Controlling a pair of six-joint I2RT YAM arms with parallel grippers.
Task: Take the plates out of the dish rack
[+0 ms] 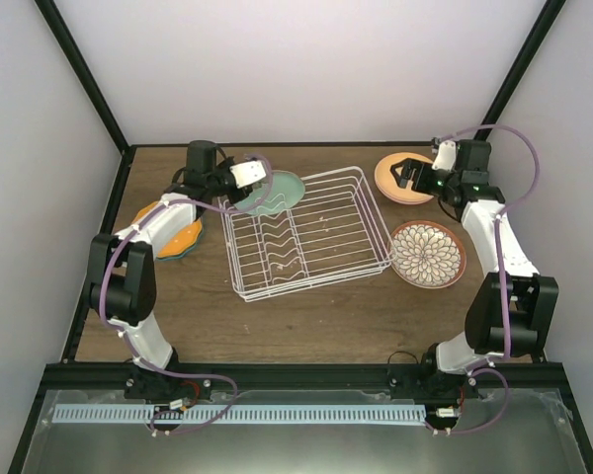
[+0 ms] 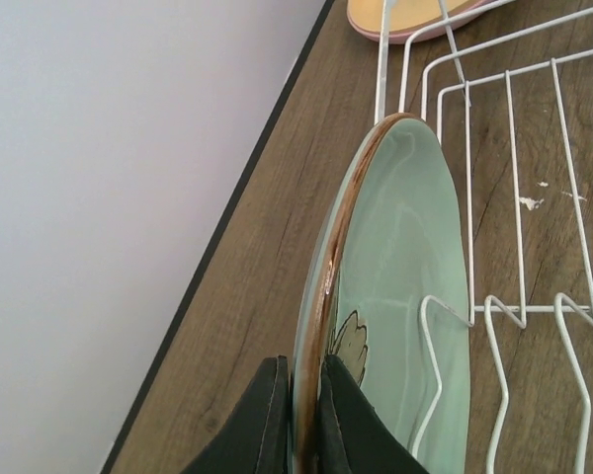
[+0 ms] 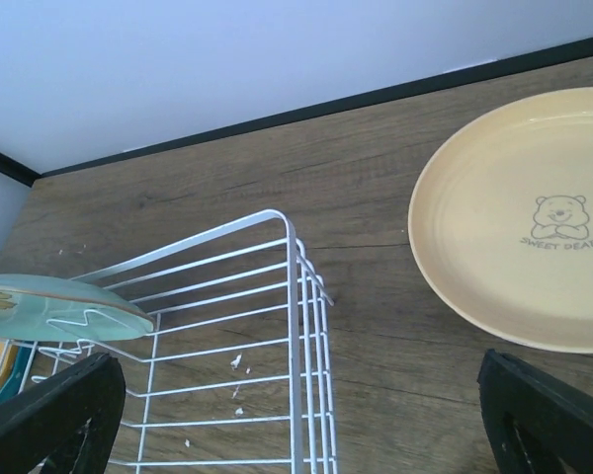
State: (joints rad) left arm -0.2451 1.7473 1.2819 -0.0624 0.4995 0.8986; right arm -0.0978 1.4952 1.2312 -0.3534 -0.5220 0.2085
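The plate would come up out of the rack if I lifted my left gripper now. The fingers hold the brown rim of the sage green plate [image 1: 280,191] tightly from both sides.
The sage green plate [image 1: 280,191] [image 2: 405,257] stands on edge in the far left corner of the white wire dish rack [image 1: 306,233] [image 2: 514,188]. My left gripper [image 1: 245,178] [image 2: 301,380] is shut on its brown rim, one finger on each face. No other plate is in the rack. My right gripper [image 1: 411,174] [image 3: 296,405] hangs open over the table between the rack's far right corner [image 3: 296,286] and the pale yellow plate [image 1: 403,180] [image 3: 519,212], holding nothing.
A floral white plate [image 1: 427,254] lies right of the rack. An orange plate on a teal one [image 1: 183,239] lies left of it, under my left arm. A pink rim [image 2: 425,30] shows under the yellow plate. The back wall is close behind.
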